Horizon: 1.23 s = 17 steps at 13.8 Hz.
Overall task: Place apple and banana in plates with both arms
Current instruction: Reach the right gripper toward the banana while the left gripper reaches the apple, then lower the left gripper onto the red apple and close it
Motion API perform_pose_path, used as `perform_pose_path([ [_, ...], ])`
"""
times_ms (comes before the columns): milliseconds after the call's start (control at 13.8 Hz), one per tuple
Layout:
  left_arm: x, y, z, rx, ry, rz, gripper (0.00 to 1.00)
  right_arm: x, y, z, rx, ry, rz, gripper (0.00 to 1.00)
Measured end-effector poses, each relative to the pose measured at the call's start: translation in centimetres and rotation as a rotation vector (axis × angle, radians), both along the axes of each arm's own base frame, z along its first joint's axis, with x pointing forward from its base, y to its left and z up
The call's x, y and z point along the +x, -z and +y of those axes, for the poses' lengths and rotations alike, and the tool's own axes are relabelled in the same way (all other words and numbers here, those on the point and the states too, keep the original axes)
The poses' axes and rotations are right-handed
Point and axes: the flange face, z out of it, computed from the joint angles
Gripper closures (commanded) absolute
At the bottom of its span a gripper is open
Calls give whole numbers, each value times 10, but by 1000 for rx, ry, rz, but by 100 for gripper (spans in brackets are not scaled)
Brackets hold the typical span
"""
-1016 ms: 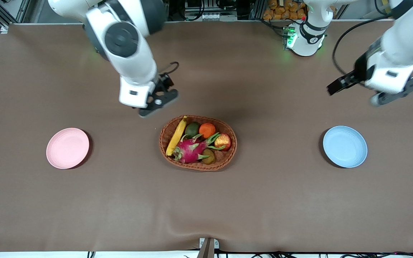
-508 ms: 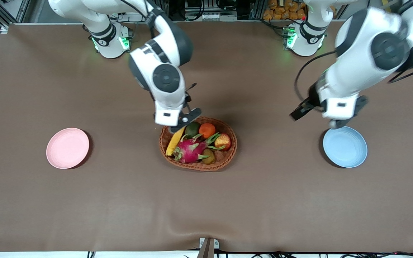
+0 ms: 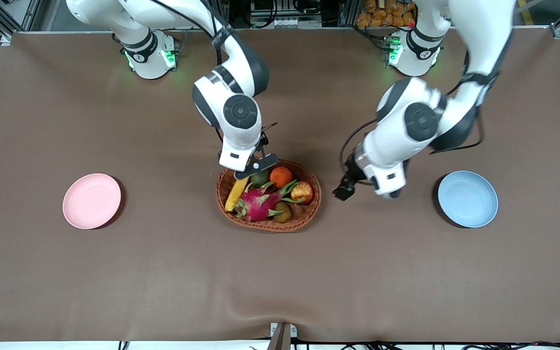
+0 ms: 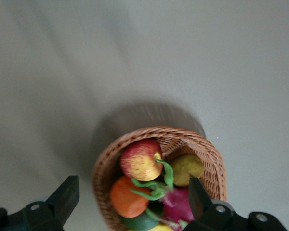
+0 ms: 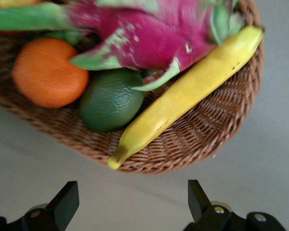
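The robot will set the apple on the blue plate (image 3: 467, 198), so its left gripper should next grab the apple (image 3: 302, 192) by its rounded sides.
The apple (image 3: 302, 192) and the banana (image 3: 237, 192) lie in the wicker basket (image 3: 270, 226) at mid-table. The pink plate (image 3: 92, 201) sits toward the right arm's end, the blue plate (image 3: 467, 198) toward the left arm's end; both are bare. My right gripper (image 3: 255, 167) hangs open and empty over the basket's rim by the banana's tip; its wrist view shows the banana (image 5: 183, 101) ahead of the gripper (image 5: 131, 199). My left gripper (image 3: 391, 193) is open and empty over the table between basket and blue plate; its wrist view shows the apple (image 4: 140, 159) ahead of the gripper (image 4: 130, 202).
The basket also holds a pink dragon fruit (image 3: 259, 203), an orange (image 3: 280, 176), a green avocado (image 3: 260, 179) and a kiwi (image 3: 282, 212). Brown cloth covers the table (image 3: 280, 282). The arm bases stand along the table's edge farthest from the front camera.
Both arms have swung in toward the basket. The left gripper moved from above the blue plate's rim toward the basket. The right gripper shifted slightly over the basket's rim.
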Motion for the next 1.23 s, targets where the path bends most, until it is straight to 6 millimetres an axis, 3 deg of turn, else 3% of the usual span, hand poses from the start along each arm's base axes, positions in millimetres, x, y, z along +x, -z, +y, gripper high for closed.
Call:
perform_pose_path([
  [218,8,37,-6,-34,-123,21,0,-13,20,1,13,120,33,0],
  [435,6,60,-23,-85,-259,14,0,-20,20,9,24,176,40,0],
  [725,-10,94,-37,-89,-306,47,0,-13,18,6,41,200,19,0],
  [943,-12,108,-36,-79,-388,94,0,-8,23,10,80,203,-29,2],
  [1233,-20,114,-45,-71,-419,117,0,-12,40,13,72,198,-24,16],
])
